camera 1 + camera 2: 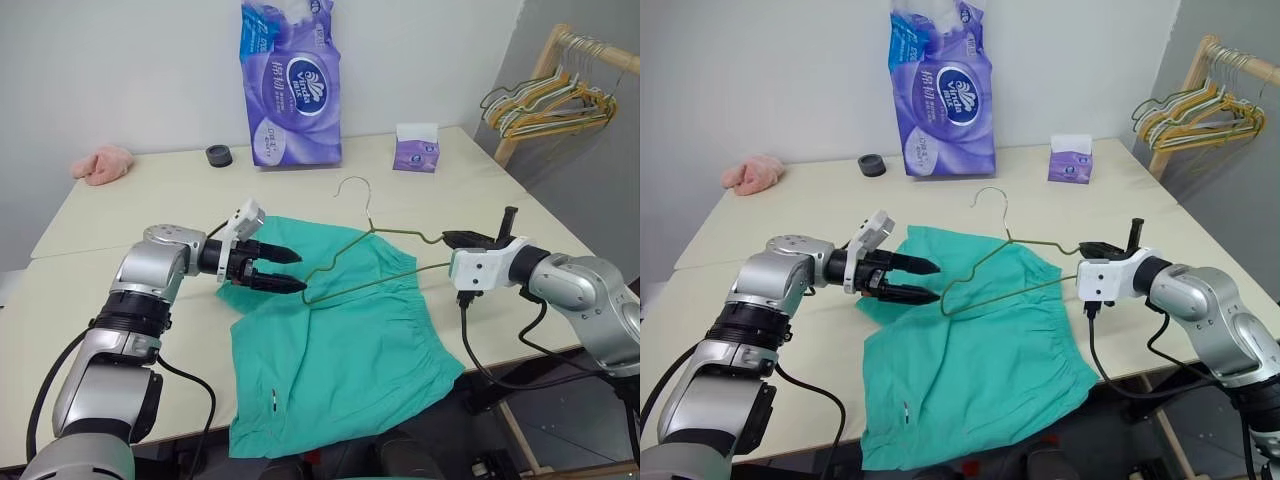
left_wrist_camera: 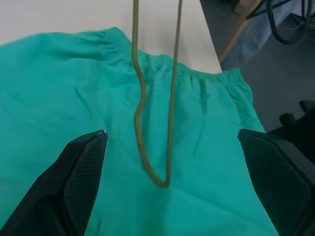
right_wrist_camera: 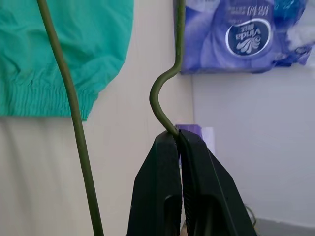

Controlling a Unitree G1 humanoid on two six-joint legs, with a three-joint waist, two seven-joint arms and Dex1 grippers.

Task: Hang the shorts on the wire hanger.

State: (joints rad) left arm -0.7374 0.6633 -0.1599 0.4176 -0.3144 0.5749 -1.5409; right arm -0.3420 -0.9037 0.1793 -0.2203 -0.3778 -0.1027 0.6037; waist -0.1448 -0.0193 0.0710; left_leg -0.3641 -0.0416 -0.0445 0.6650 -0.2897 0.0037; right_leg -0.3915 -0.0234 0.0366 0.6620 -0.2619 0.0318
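Note:
The hanger needs to fit into the shorts' waistband (image 1: 432, 340). My left gripper will next grab the hanger by its bent bottom corner (image 1: 306, 300).
The teal-green shorts (image 1: 340, 350) lie spread flat on the table, waistband toward the far right and legs toward the left. The wire hanger (image 1: 370, 212) hovers tilted just above them, hook pointing to the far side. My right gripper (image 1: 447, 238) is shut on the hanger's right end, and in the right wrist view its fingers (image 3: 170, 162) pinch the bent wire (image 3: 165, 81). My left gripper (image 1: 300, 271) stands open at the shorts' left edge. Its fingertips (image 2: 93, 142) flank the hanger's left corner (image 2: 162, 182) without touching it.
At the back stand a purple tissue pack (image 1: 292, 85), a small tissue box (image 1: 416, 148), a black round object (image 1: 219, 155) and a pink cloth (image 1: 102, 163). A wooden rack with bunched hangers (image 1: 550, 100) is beyond the table's right edge (image 1: 560, 225).

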